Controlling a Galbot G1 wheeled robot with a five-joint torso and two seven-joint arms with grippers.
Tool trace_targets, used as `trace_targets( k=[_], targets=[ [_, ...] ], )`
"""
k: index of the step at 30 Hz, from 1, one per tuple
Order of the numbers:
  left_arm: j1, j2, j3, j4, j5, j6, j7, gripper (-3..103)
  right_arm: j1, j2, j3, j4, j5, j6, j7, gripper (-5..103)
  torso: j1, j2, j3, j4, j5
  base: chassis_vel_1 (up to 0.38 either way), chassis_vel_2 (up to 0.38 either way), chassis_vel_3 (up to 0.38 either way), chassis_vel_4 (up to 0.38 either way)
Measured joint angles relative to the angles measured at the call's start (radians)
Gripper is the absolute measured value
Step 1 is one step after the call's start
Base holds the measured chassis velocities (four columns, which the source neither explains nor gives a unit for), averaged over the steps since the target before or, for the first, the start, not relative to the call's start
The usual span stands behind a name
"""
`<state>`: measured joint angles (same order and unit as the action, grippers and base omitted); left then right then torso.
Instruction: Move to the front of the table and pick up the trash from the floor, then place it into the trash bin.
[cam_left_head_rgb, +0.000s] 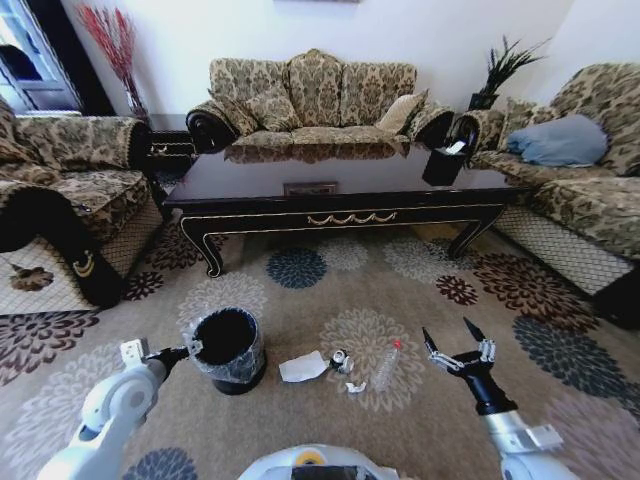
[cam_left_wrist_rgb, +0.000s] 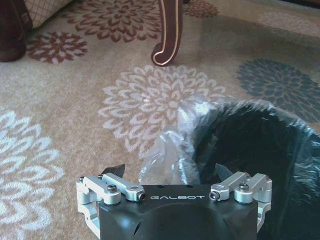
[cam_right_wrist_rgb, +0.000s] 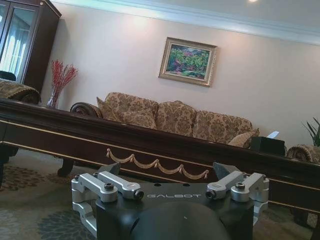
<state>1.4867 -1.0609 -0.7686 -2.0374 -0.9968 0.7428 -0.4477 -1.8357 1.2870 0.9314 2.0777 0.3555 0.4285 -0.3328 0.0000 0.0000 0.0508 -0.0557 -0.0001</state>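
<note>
The left gripper should grab the trash bin by its thin bag-lined rim (cam_left_head_rgb: 195, 346) next, because the black trash bin (cam_left_head_rgb: 226, 348) is far wider than the gripper's open fingers.
The trash lies on the flower-patterned floor (cam_left_head_rgb: 330, 290) in front of the dark table (cam_left_head_rgb: 340, 175): a white paper scrap (cam_left_head_rgb: 303, 367), a crushed can (cam_left_head_rgb: 340, 360), a clear bottle (cam_left_head_rgb: 385, 365) with a red cap, and a tiny white bit (cam_left_head_rgb: 355, 387). The black trash bin (cam_left_head_rgb: 226, 348) with its clear bag stands just left of them. My left gripper (cam_left_head_rgb: 188, 350) is open at the trash bin's (cam_left_wrist_rgb: 250, 150) left rim, fingers spread (cam_left_wrist_rgb: 169, 172). My right gripper (cam_left_head_rgb: 447, 335) hangs open to the right of the bottle, facing the table's front rail (cam_right_wrist_rgb: 155, 162), fingers apart (cam_right_wrist_rgb: 169, 169).
Sofas ring the carpet on the left (cam_left_head_rgb: 60, 210), back (cam_left_head_rgb: 315, 100) and right (cam_left_head_rgb: 580, 190). A small black tissue box (cam_left_head_rgb: 443, 163) sits on the table's right end. A curved table leg (cam_left_wrist_rgb: 167, 35) stands beyond the bin.
</note>
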Motion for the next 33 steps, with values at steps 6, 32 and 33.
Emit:
trace_targets(
  k=[6,32,33],
  targets=[
    [-0.016,0.005,0.000,0.038,-0.002,-0.003,0.005,90,-0.008,0.004,0.002,0.001,0.004,0.006,-0.002,100,0.000,0.000,0.000,0.0000,0.0002,0.000,0.000,0.000,0.000],
    [0.004,-0.034,0.007,0.046,0.057,-0.006,0.025,4,-0.025,0.019,0.008,0.032,0.005,0.015,0.004,100,0.000,0.000,0.000,-0.0002,0.0000,0.000,0.000,0.000,0.000],
    [0.007,-0.034,0.004,0.045,0.057,-0.006,0.022,4,-0.025,0.018,0.008,0.032,0.004,0.014,0.009,100,0.000,0.000,0.000,-0.0002,-0.0001,0.000,0.000,0.000,0.000]
  ],
)
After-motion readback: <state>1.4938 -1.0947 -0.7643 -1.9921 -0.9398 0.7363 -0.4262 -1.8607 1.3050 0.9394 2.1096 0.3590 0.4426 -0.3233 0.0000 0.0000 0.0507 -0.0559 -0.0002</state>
